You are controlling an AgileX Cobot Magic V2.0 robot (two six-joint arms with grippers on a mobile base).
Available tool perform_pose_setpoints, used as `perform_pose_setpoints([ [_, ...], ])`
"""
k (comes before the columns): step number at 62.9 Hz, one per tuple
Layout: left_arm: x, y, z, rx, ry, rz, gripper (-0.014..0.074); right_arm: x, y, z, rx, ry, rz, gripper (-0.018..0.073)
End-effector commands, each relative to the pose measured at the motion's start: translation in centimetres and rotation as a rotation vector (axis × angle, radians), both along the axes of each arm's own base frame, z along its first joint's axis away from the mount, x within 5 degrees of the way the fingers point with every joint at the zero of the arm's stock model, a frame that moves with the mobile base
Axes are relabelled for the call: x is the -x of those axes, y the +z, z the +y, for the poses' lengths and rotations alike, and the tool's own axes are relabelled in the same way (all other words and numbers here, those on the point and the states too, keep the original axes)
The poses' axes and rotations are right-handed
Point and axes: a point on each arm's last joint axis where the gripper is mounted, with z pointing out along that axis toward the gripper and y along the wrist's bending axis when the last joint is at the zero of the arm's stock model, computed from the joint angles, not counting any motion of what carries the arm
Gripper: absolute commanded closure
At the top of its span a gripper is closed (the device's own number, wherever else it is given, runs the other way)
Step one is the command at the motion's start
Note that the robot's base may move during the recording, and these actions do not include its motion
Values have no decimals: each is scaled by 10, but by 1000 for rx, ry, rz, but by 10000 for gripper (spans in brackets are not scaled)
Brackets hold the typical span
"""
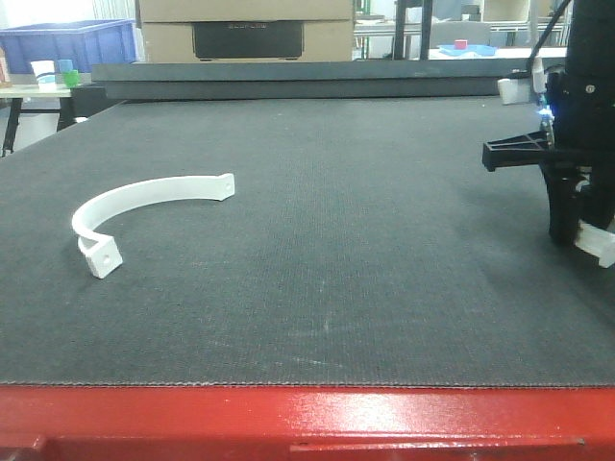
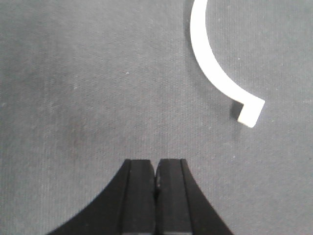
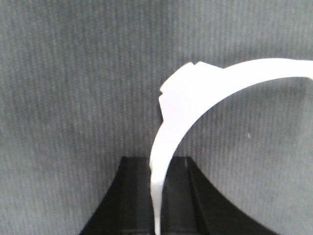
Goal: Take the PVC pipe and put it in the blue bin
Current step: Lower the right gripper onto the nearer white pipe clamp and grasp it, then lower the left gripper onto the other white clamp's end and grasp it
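The left gripper picks up the white PVC pipe by its curved band (image 1: pixel 130 197) next, to get it into the blue bin (image 1: pixel 67 43).
A white curved PVC pipe piece (image 1: pixel 144 197) lies on the dark mat at the left; the left wrist view shows it (image 2: pixel 210 63) ahead and to the right of my left gripper (image 2: pixel 155 169), which is shut and empty, apart from it. My right gripper (image 3: pixel 159 166) is shut on a second curved PVC pipe piece (image 3: pixel 195 93), which arcs forward and to the right above the mat. In the front view the right gripper (image 1: pixel 577 235) hangs at the far right with a white end of that piece (image 1: pixel 603 248) showing below it. The blue bin (image 1: pixel 67 43) stands far back left, beyond the mat.
A long dark ledge (image 1: pixel 317 82) and a cardboard box (image 1: pixel 245 29) close off the back of the mat. A side table with cups (image 1: pixel 53 75) stands at the back left. The table's red front edge (image 1: pixel 307 418) runs along the bottom.
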Motion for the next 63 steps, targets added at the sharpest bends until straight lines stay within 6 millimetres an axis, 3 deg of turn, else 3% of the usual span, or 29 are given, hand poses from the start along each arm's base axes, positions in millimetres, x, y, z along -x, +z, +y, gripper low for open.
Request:
perform_pose_setpoints([
  [1, -18, 8, -7, -14, -31, 17, 708, 6, 20, 8, 8, 52, -29, 727],
  [12, -63, 7, -26, -94, -117, 53, 708, 19, 50, 28, -2, 116, -108, 727],
  [19, -93, -2, -33, -78, -82, 57, 708, 26, 64, 36, -10, 139, -144, 727],
  [30, -123, -14, -37, -62, -39, 67, 697, 31, 71, 38, -14, 147, -150, 727],
  [35, -129, -21, -39, -72, -44, 80, 610, 32, 70, 38, -13, 147, -144, 727],
  [47, -136, -44, -43, -72, -51, 143, 307, 27, 70, 39, -19, 148, -185, 727],
  [63, -143, -72, -60, -72, -86, 186, 326, 26, 70, 39, -21, 148, -201, 727],
])
